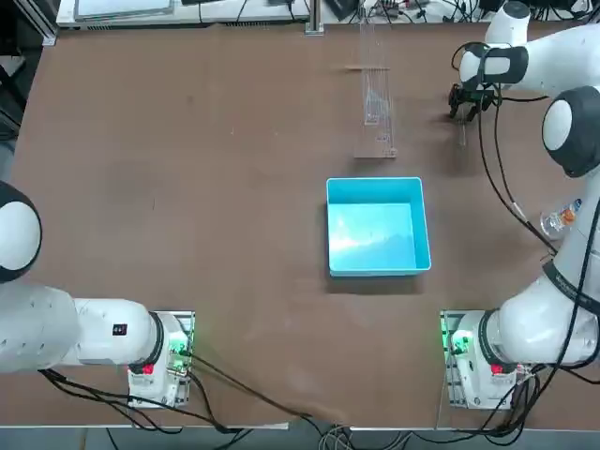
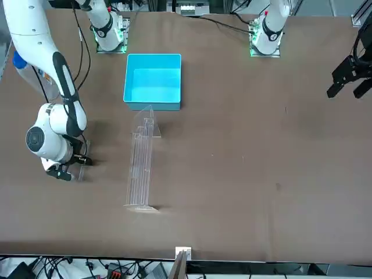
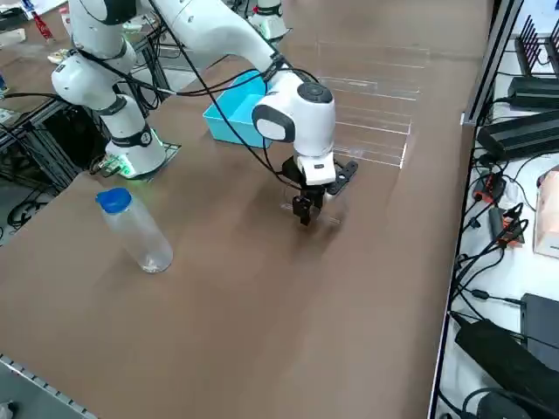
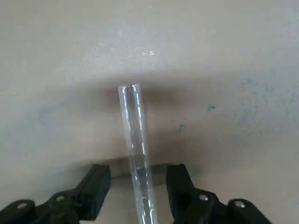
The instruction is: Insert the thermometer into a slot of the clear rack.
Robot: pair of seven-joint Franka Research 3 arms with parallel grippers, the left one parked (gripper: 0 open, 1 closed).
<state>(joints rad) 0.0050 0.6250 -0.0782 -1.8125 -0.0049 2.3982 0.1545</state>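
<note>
I will grab the test tube with my right gripper by its middle (image 4: 143, 192), so that the test tube's open end (image 4: 129, 88) stays free to go into a rack slot.
The test tube, thin, clear and hollow, lies flat on the brown table. My right gripper (image 4: 138, 177) is low over it and open, one black finger (image 4: 96, 185) on each side of the tube with a small gap to either. In the top view the gripper (image 1: 466, 105) is at the far right of the table, and the test tube (image 1: 462, 133) shows faintly just below it. The clear rack (image 1: 375, 101) lies lengthwise to the gripper's left, about a hand's width away. The front view shows the gripper (image 2: 67, 172) left of the rack (image 2: 141, 164).
An open bright-blue box (image 1: 377, 225) sits just nearer the robot than the rack. A small clear bottle with a blue cap (image 3: 135, 230) stands near the table's right edge, beside the right arm's base (image 1: 473, 354). Cables hang from the arm.
</note>
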